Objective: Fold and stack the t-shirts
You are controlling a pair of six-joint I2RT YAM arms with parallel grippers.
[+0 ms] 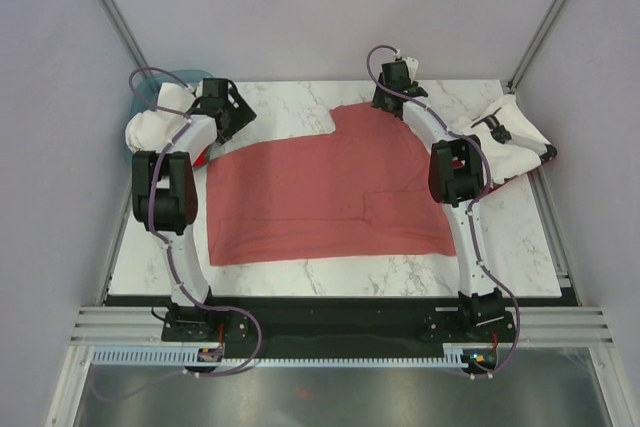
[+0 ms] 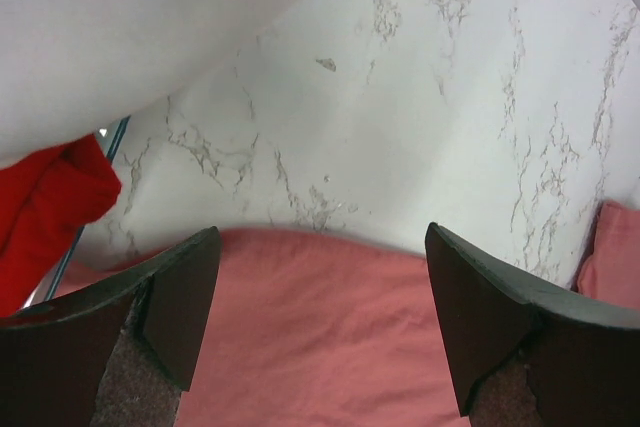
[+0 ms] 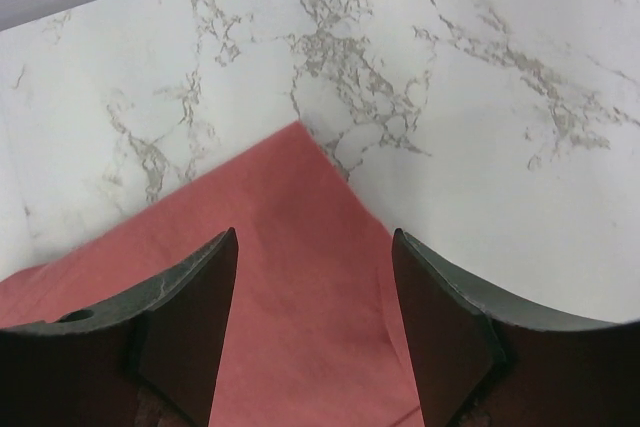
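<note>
My right gripper grabs the salmon-red t-shirt (image 1: 320,192) by its far corner next, to fold the t-shirt's far edge over toward its near side.
A dusty salmon-red t-shirt (image 1: 320,192) lies spread flat on the marble table, its right part folded in. My left gripper (image 1: 228,119) is open just above the shirt's far left edge; the wrist view shows cloth (image 2: 320,337) between the spread fingers (image 2: 180,297). My right gripper (image 1: 392,99) is open over the shirt's far right corner (image 3: 300,247), with cloth between its fingers (image 3: 440,327). A white t-shirt (image 1: 160,122) and a bright red one (image 2: 50,207) lie at the far left. White t-shirts (image 1: 505,142), one with a black mark, are piled at the right.
A teal plastic basket (image 1: 140,102) stands at the far left corner behind the white shirt. Bare marble (image 1: 300,107) lies beyond the shirt's far edge and along the near edge (image 1: 330,277). Grey walls close in the table on three sides.
</note>
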